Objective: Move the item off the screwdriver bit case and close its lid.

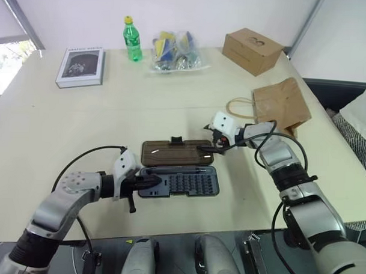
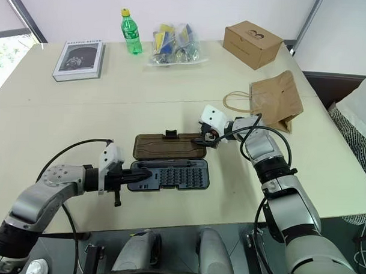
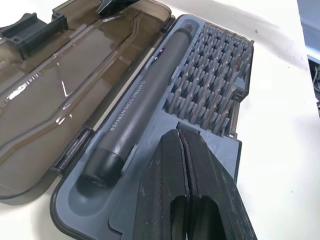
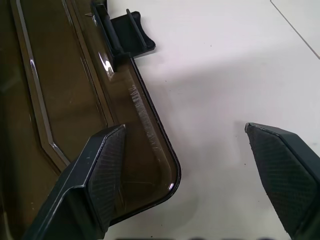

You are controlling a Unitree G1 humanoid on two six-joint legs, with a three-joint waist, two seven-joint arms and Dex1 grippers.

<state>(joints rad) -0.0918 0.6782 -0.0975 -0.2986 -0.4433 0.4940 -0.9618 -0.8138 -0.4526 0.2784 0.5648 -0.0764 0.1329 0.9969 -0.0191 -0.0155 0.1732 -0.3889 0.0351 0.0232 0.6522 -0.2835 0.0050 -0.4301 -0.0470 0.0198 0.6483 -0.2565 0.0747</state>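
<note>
Next, my right gripper grabs the smoky brown lid (image 1: 210,151) by its long latch-side edge, near the corner, to close the screwdriver bit case (image 1: 190,184).
The screwdriver bit case (image 1: 190,184) lies open in the middle of the table, its blue-grey tray holding a grey screwdriver (image 3: 145,100) and rows of bits. The smoky brown lid (image 1: 173,153) lies flat behind the tray, with its black latch tab on the far edge. The item, a brown paper bag (image 1: 283,104), lies on the table to the right, clear of the case. My left gripper (image 1: 152,181) is shut, its tips over the tray's left end. My right gripper (image 4: 182,150) is open and straddles the lid's right corner, one finger (image 4: 107,170) over the lid.
Along the far side of the table are a grey-covered book (image 1: 81,67), a green bottle (image 1: 133,39), a clear plastic bag of coloured things (image 1: 176,51) and a cardboard box (image 1: 253,50). The table's right edge runs just beyond the paper bag.
</note>
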